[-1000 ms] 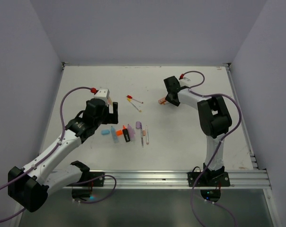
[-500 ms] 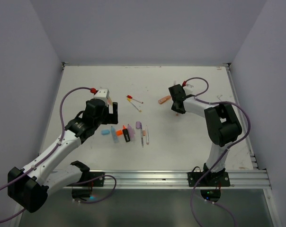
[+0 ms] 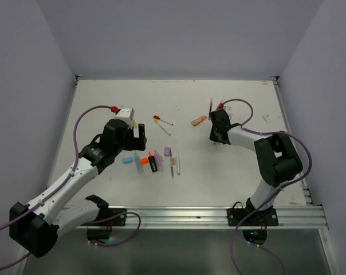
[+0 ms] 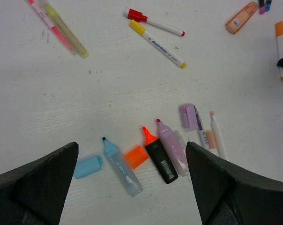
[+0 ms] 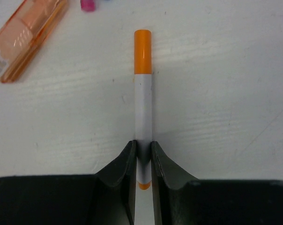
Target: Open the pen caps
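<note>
The thin white pen has to be opened next, so the left gripper needs to grab it by its orange cap and leave the pen's body in the right gripper.
My right gripper is shut on a thin white pen whose orange cap points away from the jaws. In the top view this gripper is right of a capped orange highlighter. My left gripper is open and empty above a cluster of highlighters. There lie a loose light blue cap, an uncapped blue highlighter, a loose orange cap, a black highlighter with a bare orange tip, a purple highlighter and a purple cap.
A red-capped pen and a yellow-capped pen lie farther back. Pink and yellow pens lie at the far left. Two thin pens lie right of the cluster. The orange highlighter lies left of the held pen.
My right gripper has moved right and nearer, away from the orange highlighter, and now holds the white pen. My left arm has barely moved.
</note>
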Tool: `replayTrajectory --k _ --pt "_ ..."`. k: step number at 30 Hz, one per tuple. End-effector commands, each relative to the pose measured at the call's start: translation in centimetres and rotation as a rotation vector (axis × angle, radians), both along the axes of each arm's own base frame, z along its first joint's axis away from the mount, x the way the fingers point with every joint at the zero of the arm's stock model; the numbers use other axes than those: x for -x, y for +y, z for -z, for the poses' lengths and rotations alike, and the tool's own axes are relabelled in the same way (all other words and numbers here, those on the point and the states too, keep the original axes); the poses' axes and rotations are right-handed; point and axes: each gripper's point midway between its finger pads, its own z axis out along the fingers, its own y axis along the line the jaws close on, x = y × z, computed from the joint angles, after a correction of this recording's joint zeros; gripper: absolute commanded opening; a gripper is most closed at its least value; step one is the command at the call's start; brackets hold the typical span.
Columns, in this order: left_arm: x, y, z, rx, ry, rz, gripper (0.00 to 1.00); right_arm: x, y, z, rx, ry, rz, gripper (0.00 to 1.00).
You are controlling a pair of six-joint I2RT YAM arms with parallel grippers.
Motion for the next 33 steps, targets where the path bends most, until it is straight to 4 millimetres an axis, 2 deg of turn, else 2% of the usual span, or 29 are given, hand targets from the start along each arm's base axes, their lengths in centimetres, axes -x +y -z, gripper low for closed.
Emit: replayTrajectory --k 1,2,3,4,5,6,7,9,13,16,18,21,24,33 --pt "0.0 -2.8 -0.5 0.145 0.001 0.073 1.0 2.4 2.4 -1.2 -0.048 0.011 -0.173 0.1" --pt "0.0 -3.4 -0.4 0.172 0.013 0.086 1.0 2.7 2.9 -1.4 -0.058 -0.004 -0.198 0.1" --pt "0.1 -4.6 -0.2 0.212 0.035 0.122 1.0 3.3 4.2 -2.0 -0.069 -0.019 -0.258 0.1" --pt "0.1 -5.3 -0.3 0.254 0.052 0.124 1.0 3.5 5.1 -3.4 -0.083 -0.061 -0.293 0.1" --pt "0.4 -6.3 -0.3 0.297 0.073 0.16 1.0 3.9 5.8 -3.8 -0.089 -0.09 -0.328 0.1" --pt "0.0 -7.0 -0.3 0.327 0.076 0.169 1.0 4.9 7.7 -4.5 -0.095 -0.112 -0.404 0.09" --pt "0.0 -7.6 -0.5 0.372 0.091 0.162 1.0 5.0 8.8 -6.2 -0.121 -0.172 -0.443 0.09" --pt "-0.4 -9.0 -0.9 0.428 0.088 0.182 1.0 7.0 11.2 -6.6 -0.15 -0.193 -0.54 0.09" --pt "-1.4 -10.9 -1.6 0.507 0.101 0.154 1.0 9.6 15.2 -9.2 -0.267 -0.311 -0.68 0.1" --pt "-2.2 -12.1 -1.5 0.529 0.114 0.122 1.0 11.4 16.7 -10.4 -0.316 -0.368 -0.751 0.11" --pt "-2.4 -13.2 -1.0 0.522 0.12 0.109 0.98 12.3 17.2 -10.8 -0.329 -0.391 -0.782 0.11" --pt "-2.9 -14.7 -1.5 0.53 0.099 0.086 0.96 12.8 17.5 -11.3 -0.333 -0.416 -0.803 0.11" --pt "-3.2 -16.0 -1.3 0.547 0.087 0.072 0.9 13.0 17.4 -11.5 -0.343 -0.435 -0.804 0.11" --pt "-3.8 -17.1 -0.8 0.581 0.091 0.041 0.72 13.2 17.3 -11.7 -0.356 -0.452 -0.806 0.13"
